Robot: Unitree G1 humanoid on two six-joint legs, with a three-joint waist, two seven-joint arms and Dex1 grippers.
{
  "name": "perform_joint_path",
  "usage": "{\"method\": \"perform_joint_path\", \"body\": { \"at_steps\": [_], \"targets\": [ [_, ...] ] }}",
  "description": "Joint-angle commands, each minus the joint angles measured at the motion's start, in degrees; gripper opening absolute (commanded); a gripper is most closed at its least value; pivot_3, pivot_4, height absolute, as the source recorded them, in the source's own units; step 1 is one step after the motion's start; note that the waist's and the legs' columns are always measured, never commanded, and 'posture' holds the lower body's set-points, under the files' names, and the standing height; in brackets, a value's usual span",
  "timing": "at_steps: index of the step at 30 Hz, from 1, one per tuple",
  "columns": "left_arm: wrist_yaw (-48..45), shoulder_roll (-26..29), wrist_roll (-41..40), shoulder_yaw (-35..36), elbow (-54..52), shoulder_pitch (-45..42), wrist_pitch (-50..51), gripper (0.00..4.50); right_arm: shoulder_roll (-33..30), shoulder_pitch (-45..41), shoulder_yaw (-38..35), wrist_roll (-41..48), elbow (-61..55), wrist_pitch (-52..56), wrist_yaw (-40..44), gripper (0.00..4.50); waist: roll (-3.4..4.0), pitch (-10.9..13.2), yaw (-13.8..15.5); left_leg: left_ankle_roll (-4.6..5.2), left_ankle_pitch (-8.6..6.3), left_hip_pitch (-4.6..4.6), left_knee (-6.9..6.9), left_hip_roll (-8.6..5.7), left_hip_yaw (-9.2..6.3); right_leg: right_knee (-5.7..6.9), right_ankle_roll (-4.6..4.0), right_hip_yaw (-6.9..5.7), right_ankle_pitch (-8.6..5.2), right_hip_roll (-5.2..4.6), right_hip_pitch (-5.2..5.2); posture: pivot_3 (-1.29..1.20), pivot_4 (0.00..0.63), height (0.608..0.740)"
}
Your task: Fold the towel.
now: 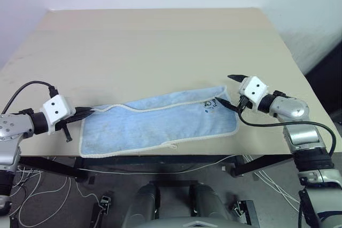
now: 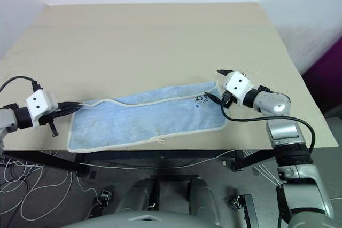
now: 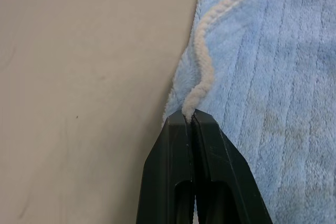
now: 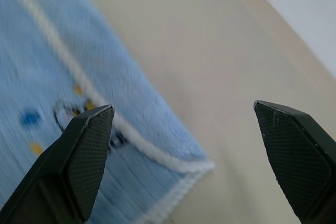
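Observation:
My right gripper needs to grab the light blue corner of the towel next, beside the printed mark, to fold the towel.
The light blue towel lies flat along the table's near edge, its white piped edging all round. A dark printed mark sits near its far right corner and a small white loop on its near edge. My left gripper is shut on the towel's far left corner; in the left wrist view the fingertips pinch the white edging. My right gripper stands open at the far right corner, one finger over the printed mark, the other finger over bare table.
The beige table stretches far beyond the towel to a white wall. Its right edge slants close to my right arm. Cables lie on the floor under the near edge.

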Motion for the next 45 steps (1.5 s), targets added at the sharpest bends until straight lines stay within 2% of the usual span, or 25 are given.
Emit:
{"method": "perform_joint_path", "body": {
  "at_steps": [1, 7, 15, 18, 29, 39, 41, 45],
  "targets": [
    [0.79, -0.08, -0.56, 1.72, -2.08, -0.21, 0.4, 0.03, -0.94, -3.18, 2.18, -6.24, 5.17, -8.75, -4.17, 4.5, 0.0, 0.0, -0.05, 0.0, 0.0, 0.0, 0.0, 0.0, 0.0, 0.0, 0.0, 0.0, 0.0, 0.0, 0.01, 0.0, 0.15, 0.74],
    [1.73, -0.33, -0.43, 2.33, -4.05, 1.41, 1.06, 0.03, -1.58, -8.72, 6.55, -16.29, 15.75, -17.14, -12.08, 4.5, 0.0, 0.0, -0.12, -0.01, 0.0, 0.0, -0.01, 0.0, 0.02, 0.01, 0.0, 0.03, 0.0, 0.0, -0.03, 0.0, 0.15, 0.74],
    [2.76, 0.08, -0.36, 3.52, -4.54, 2.66, 1.19, 0.03, -3.28, -14.57, 10.96, -24.62, 24.51, -23.94, -19.52, 4.5, 0.0, 0.0, -0.05, -0.01, 0.0, 0.0, 0.0, 0.0, 0.03, 0.0, 0.0, 0.04, 0.0, -0.01, -0.01, 0.0, 0.15, 0.74],
    [3.07, 0.08, -0.3, 3.67, -4.6, 2.83, 1.2, 0.0, -3.61, -15.77, 12.0, -26.07, 26.28, -25.58, -20.98, 3.9, 0.0, 0.0, -0.1, -0.01, 0.0, 0.0, 0.0, 0.0, 0.03, 0.0, 0.0, 0.04, 0.0, 0.0, -0.01, 0.0, 0.15, 0.74],
    [3.9, -1.13, 0.41, 2.36, -2.47, -0.3, 0.78, 0.0, -4.88, -16.77, 12.15, -25.72, 27.56, -28.37, -20.55, 0.02, 0.0, 0.0, -0.11, -0.01, 0.0, 0.0, 0.0, 0.0, 0.03, 0.0, 0.0, 0.03, 0.0, 0.01, 0.0, 0.0, 0.15, 0.74],
    [5.08, -3.95, 1.55, 1.51, 1.69, -5.03, -0.67, 0.0, -7.03, -16.59, 10.79, -25.73, 25.82, -28.06, -23.25, 0.02, 0.0, 0.0, -0.03, -0.01, 0.01, 0.0, 0.01, 0.0, 0.03, 0.02, 0.0, 0.04, 0.0, 0.03, -0.01, 0.0, 0.15, 0.74],
    [7.32, -5.35, 1.82, 1.69, 4.15, -9.15, -0.98, 0.0, -7.43, -17.53, 10.02, -24.67, 25.79, -27.64, -22.9, 0.02, 0.01, 0.01, 0.08, -0.01, 0.01, 0.0, 0.03, -0.01, 0.03, 0.01, 0.0, 0.03, 0.0, 0.01, 0.02, 0.0, 0.15, 0.74],
    [15.22, -9.38, 3.01, 1.85, 13.11, -23.25, 0.14, 0.0, -8.29, -24.04, 9.27, -24.17, 30.78, -25.87, -23.33, 0.02, -0.03, 0.04, 0.23, -0.01, 0.01, -0.03, 0.17, -0.03, 0.01, 0.08, 0.01, 0.0, 0.01, 0.02, 0.02, 0.0, 0.15, 0.74]
  ]
}}
